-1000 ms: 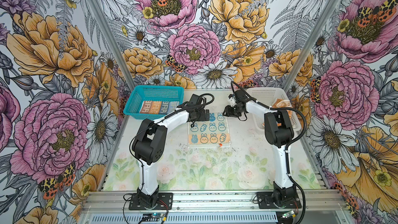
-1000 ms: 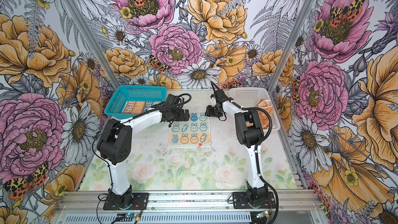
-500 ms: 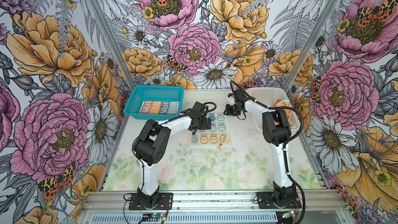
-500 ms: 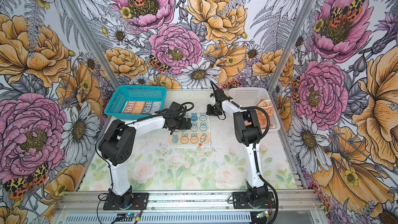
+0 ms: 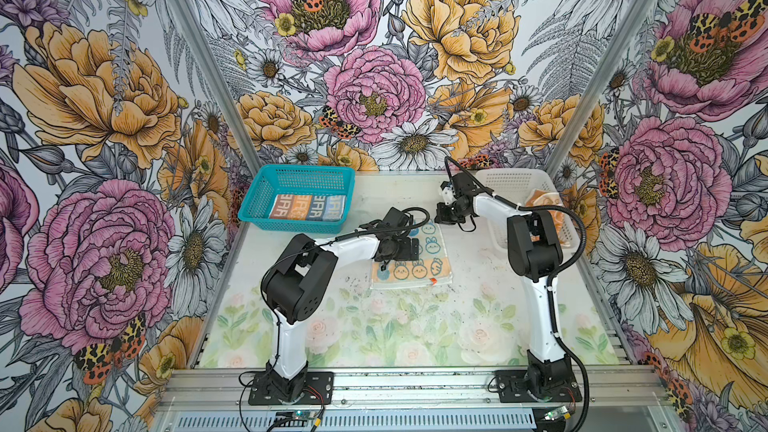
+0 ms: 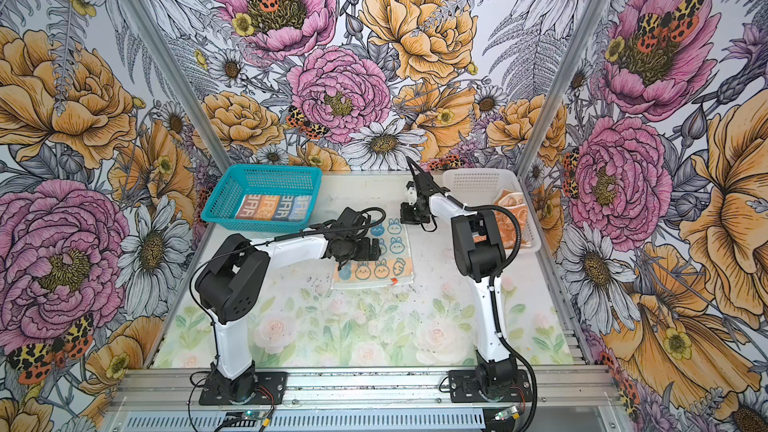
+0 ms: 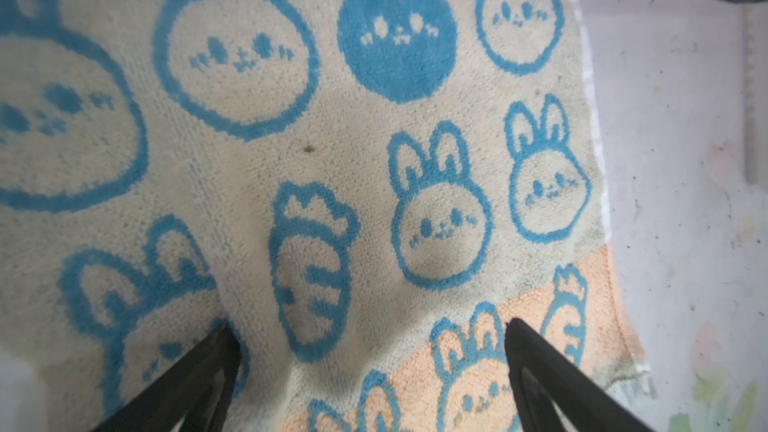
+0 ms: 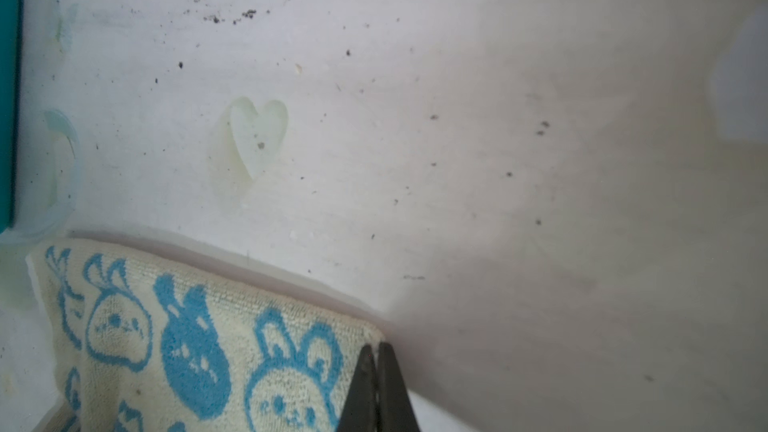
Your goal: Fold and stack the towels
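Observation:
The left gripper grabs the cream towel's free far corner next, matching my right gripper's corner, to fold the towel's far edge nearward.
A cream towel with blue bunnies (image 5: pixel 419 271) (image 6: pixel 382 271) lies flat on the table's middle, with an orange band along its near edge. My left gripper (image 5: pixel 409 249) (image 7: pixel 370 330), open, touches the towel's (image 7: pixel 316 151) left half and pushes it to the right, a finger on either side of a printed carrot. My right gripper (image 5: pixel 442 216) (image 8: pixel 376 347) is shut on the far right corner of the towel (image 8: pixel 187 326). A striped towel (image 5: pixel 307 206) lies folded in the teal basket. An orange towel (image 5: pixel 544 205) lies crumpled in the white basket.
The teal basket (image 5: pixel 299 170) (image 6: pixel 266 169) stands at the back left, close to the towel's far left corner. The white basket (image 5: pixel 511 176) (image 6: pixel 478 176) stands at the back right beside the right arm. Flowered walls close three sides.
My left gripper has come toward the front, from the towel's far left edge to over its left half. My right gripper has closed on the far right corner.

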